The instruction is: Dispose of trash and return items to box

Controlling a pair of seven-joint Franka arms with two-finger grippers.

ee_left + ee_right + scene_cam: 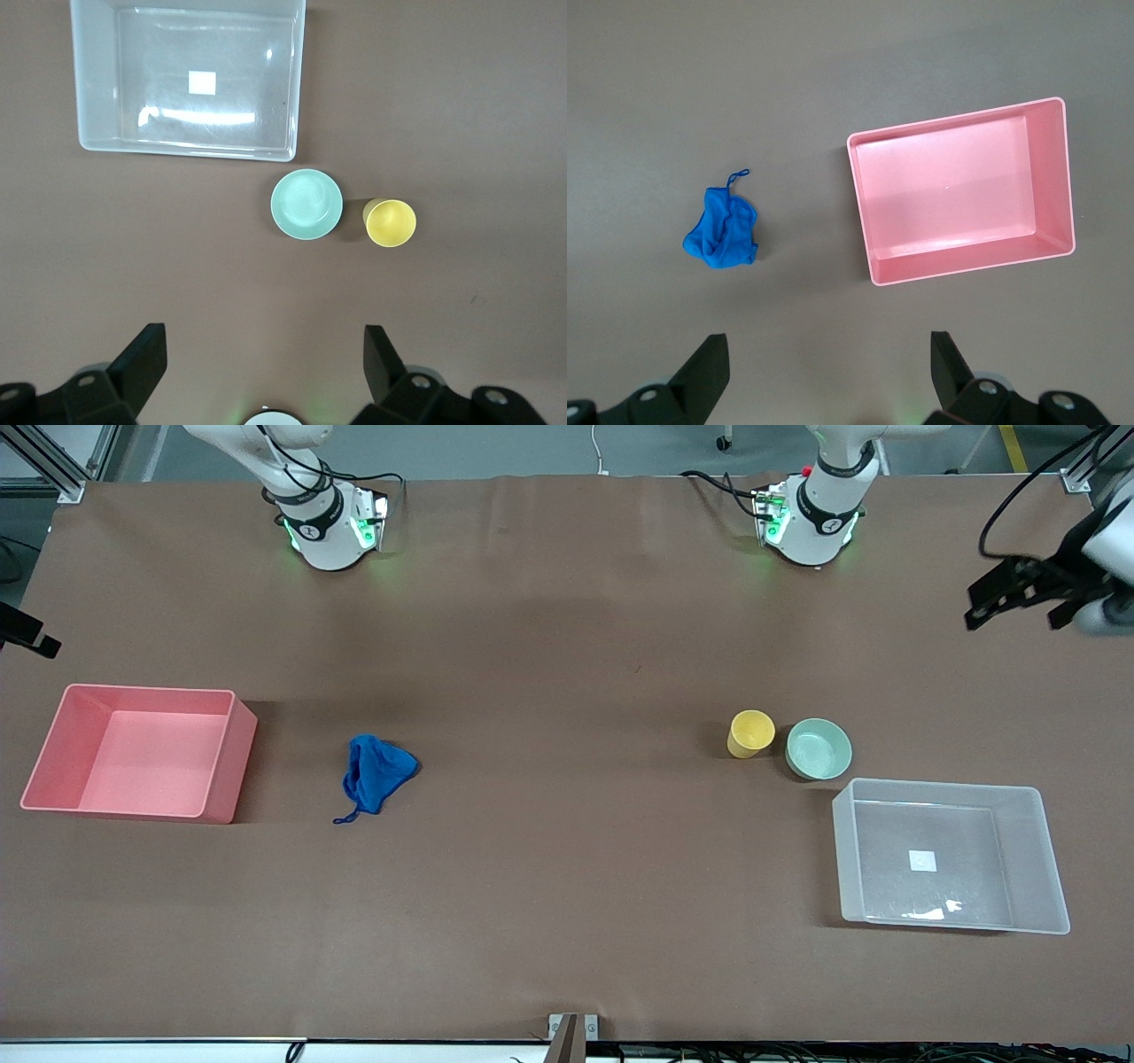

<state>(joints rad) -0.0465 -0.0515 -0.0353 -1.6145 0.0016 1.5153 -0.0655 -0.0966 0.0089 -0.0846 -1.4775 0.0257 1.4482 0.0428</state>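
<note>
The bowl needs to go back to the clear box, so my left gripper will next pick up the mint-green bowl by its rim (850,754) (274,209).
The trash, a blue cloth bundle (376,773) with a thin string, lies on the table toward the right arm's end, beside the pink bin. A yellow cup (750,733) and a mint-green bowl (819,749) stand side by side toward the left arm's end. The clear box (1032,859) sits just nearer the front camera than the bowl, with only a white label on its floor. My left gripper (1014,611) hangs open and holds nothing at that end of the table. The right gripper (31,636) shows partly at the other end, open and holding nothing (829,354).
A pink rectangular bin (221,762) with nothing in it stands at the right arm's end of the brown table. Both arm bases stand along the table edge farthest from the front camera.
</note>
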